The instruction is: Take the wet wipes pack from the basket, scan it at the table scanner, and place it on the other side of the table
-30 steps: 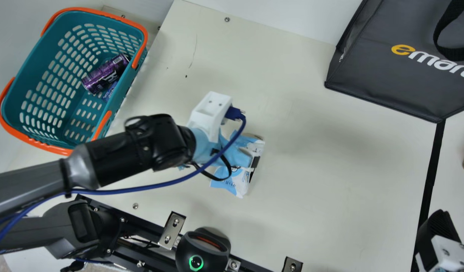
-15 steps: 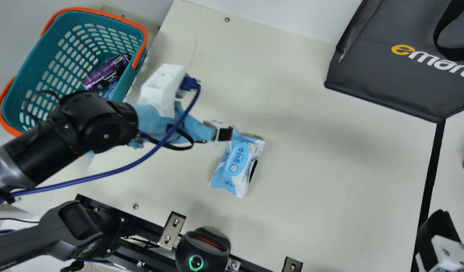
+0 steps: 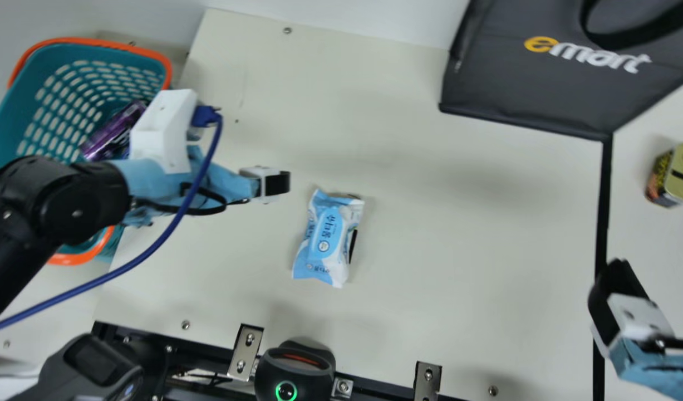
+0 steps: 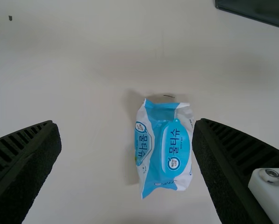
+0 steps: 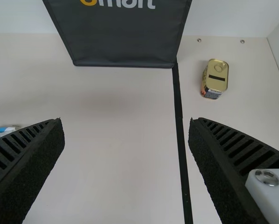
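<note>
My left gripper is going to pick up the wet wipes pack next. It will hold the pack by its long sides [image 3: 327, 238] beside the label and carry it to the table scanner [image 3: 294, 371].
The wet wipes pack [image 3: 325, 239] lies flat on the table's left half, and in the left wrist view the pack [image 4: 165, 147] shows its label side up. My left gripper [image 3: 274, 184] hangs up and left of it in the main view, not touching it. In the left wrist view my left gripper [image 4: 126, 140] has its fingers wide apart, holding nothing. At the right edge of the main view is my right gripper [image 3: 618, 298]; in its own view the right gripper [image 5: 126, 140] is open and empty. The scanner [image 3: 294, 370] stands at the near edge, its ring lit green.
The teal basket [image 3: 13, 120], holding a purple can [image 3: 113, 131], sits at the left, partly behind my left arm. A dark grey bag [image 3: 502, 92] stands at the back right. Right of the black strip [image 3: 602, 223] is a gold-lidded can [image 3: 675, 175].
My left gripper has drawn back from the wipes pack toward the basket side; the pack stays lying on the table. The main camera has turned somewhat to the right.
</note>
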`<move>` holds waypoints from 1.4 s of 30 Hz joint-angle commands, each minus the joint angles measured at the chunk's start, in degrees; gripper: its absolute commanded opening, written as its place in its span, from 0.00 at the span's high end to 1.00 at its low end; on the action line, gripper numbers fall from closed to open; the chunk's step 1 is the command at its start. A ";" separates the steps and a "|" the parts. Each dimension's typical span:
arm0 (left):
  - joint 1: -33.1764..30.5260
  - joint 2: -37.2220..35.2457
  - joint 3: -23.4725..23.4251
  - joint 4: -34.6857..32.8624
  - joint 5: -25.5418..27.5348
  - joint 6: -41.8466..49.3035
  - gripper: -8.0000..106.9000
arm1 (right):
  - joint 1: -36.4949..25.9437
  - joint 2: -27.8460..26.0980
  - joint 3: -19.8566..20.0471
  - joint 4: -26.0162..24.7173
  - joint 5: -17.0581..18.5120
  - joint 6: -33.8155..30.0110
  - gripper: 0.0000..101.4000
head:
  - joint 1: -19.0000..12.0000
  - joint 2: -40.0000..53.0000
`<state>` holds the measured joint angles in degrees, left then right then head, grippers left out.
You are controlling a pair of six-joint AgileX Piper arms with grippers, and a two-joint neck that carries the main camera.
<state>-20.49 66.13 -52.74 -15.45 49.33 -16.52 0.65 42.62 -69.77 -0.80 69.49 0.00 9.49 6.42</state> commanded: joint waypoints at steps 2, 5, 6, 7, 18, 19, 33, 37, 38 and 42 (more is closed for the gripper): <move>0.00 0.00 0.00 0.00 0.00 0.00 0.15 | 0.00 0.00 0.00 0.00 0.00 0.00 0.06 | -1.57 -6.69; 0.00 0.00 0.00 0.00 0.00 0.00 0.15 | 0.00 0.00 0.00 0.00 0.00 0.00 0.06 | -1.57 -8.00; 0.00 0.00 0.00 0.00 0.00 0.00 0.15 | 0.00 0.00 0.00 0.00 0.00 0.00 0.06 | -1.57 -8.00; 0.00 0.00 0.00 0.00 0.00 0.00 0.15 | 0.00 0.00 0.00 0.00 0.00 0.00 0.06 | -1.57 -8.00; 0.25 0.30 -0.18 -0.26 0.18 0.55 0.15 | 0.00 0.00 0.00 0.00 0.00 0.00 0.06 | -1.57 -8.00; 0.11 0.50 -0.34 -0.17 0.27 0.60 0.15 | 0.00 0.00 0.00 0.00 0.00 0.00 0.06 | -1.57 -8.00; -8.12 7.79 -5.67 4.20 0.90 -5.29 0.15 | 0.00 0.00 0.00 0.00 0.05 0.00 0.06 | -1.57 -8.00; -11.26 10.30 -7.55 6.20 1.02 -8.19 0.21 | 0.00 0.00 0.00 0.00 0.05 0.00 0.06 | -1.57 -8.00; -12.00 10.89 -7.99 6.71 1.07 -8.91 0.26 | 0.00 0.00 0.00 0.00 0.05 0.00 0.06 | -1.57 -8.00; -14.91 13.15 -9.70 8.75 1.38 -11.85 0.50 | 0.00 0.00 0.00 0.00 0.05 0.00 0.06 | -1.57 -8.00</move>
<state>-34.46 78.83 -62.12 -7.18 50.60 -27.33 0.65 42.62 -69.77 -0.80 69.54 0.00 9.49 -1.49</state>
